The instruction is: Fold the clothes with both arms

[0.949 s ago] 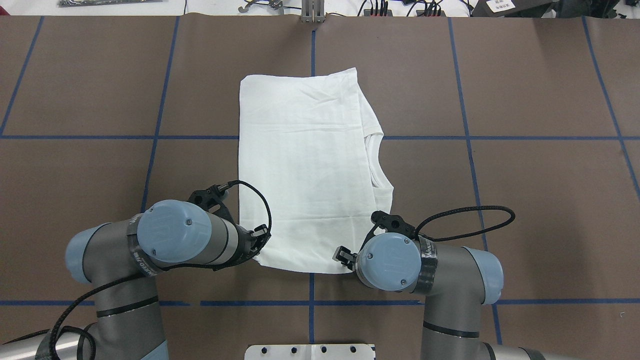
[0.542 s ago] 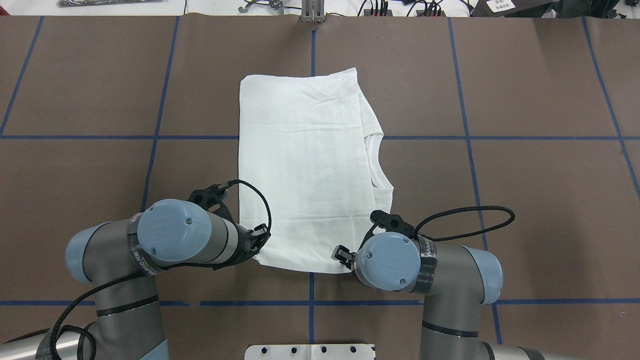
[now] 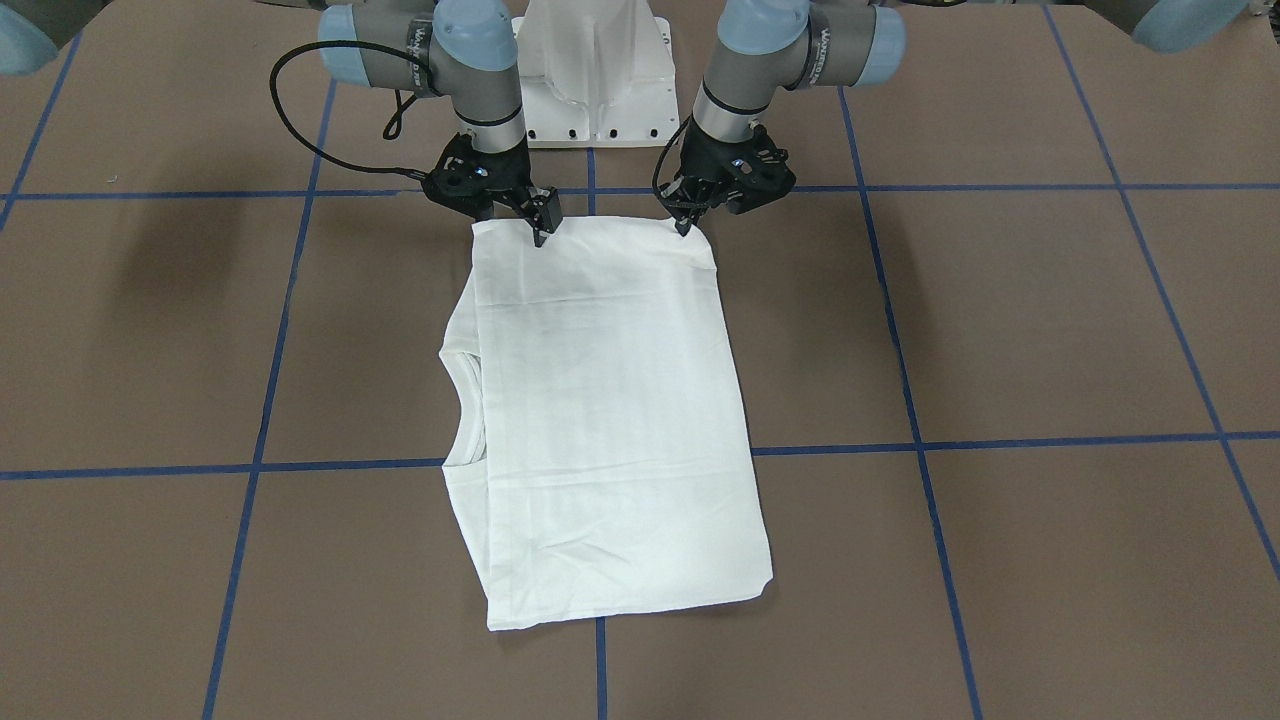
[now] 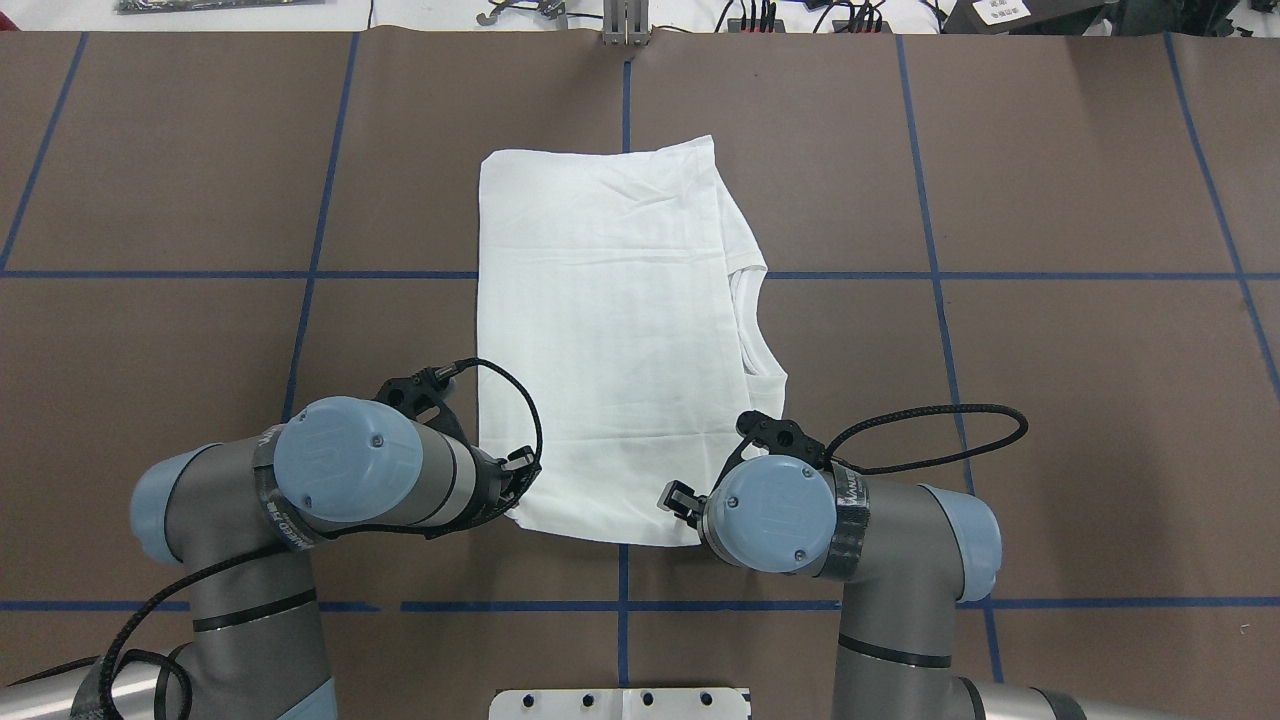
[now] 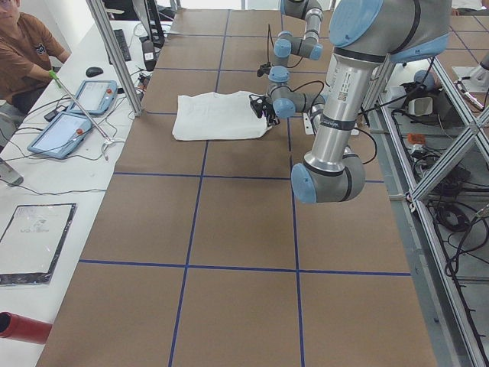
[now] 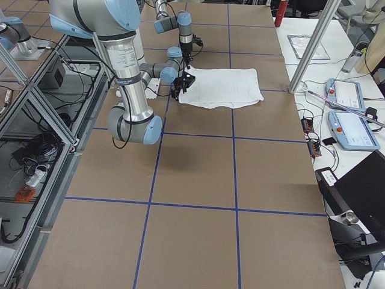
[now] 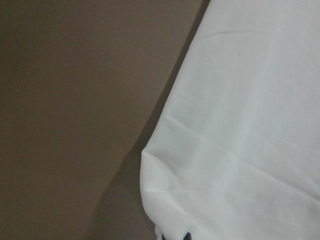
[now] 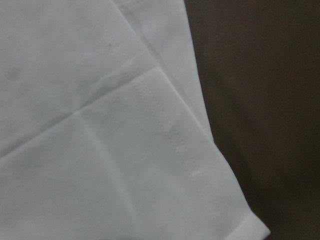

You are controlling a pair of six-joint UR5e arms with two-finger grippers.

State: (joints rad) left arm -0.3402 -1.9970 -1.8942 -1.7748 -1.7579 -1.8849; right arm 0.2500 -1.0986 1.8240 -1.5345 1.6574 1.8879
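The shirt's near corner (image 3: 507, 232) is between my right gripper's spread fingers, which reach down to the cloth, so it should close now. Closing now would hold the white shirt (image 3: 600, 420).
The white shirt (image 4: 610, 340) lies folded flat in the middle of the table, its ribbed collar (image 4: 752, 320) on my right side. No printed text shows. In the front view my left gripper (image 3: 684, 228) stands fingers-down on the shirt's (image 3: 600, 420) far right corner. The fingers look closed on the cloth, and the left wrist view shows that corner (image 7: 165, 200) slightly raised. My right gripper (image 3: 541, 235) stands on the near right corner. The right wrist view shows only the flat hem (image 8: 165, 130), so I cannot tell if it is open or shut.
The white pedestal base (image 3: 590, 70) stands just behind both grippers. The brown table mat carries blue tape lines (image 4: 620, 100). An operator (image 5: 23, 53), tablets (image 5: 69, 122) and a metal post (image 5: 114, 53) are along the far table edge.
My right arm has shifted slightly to the left along the shirt's near edge. The left arm and the shirt have not moved.
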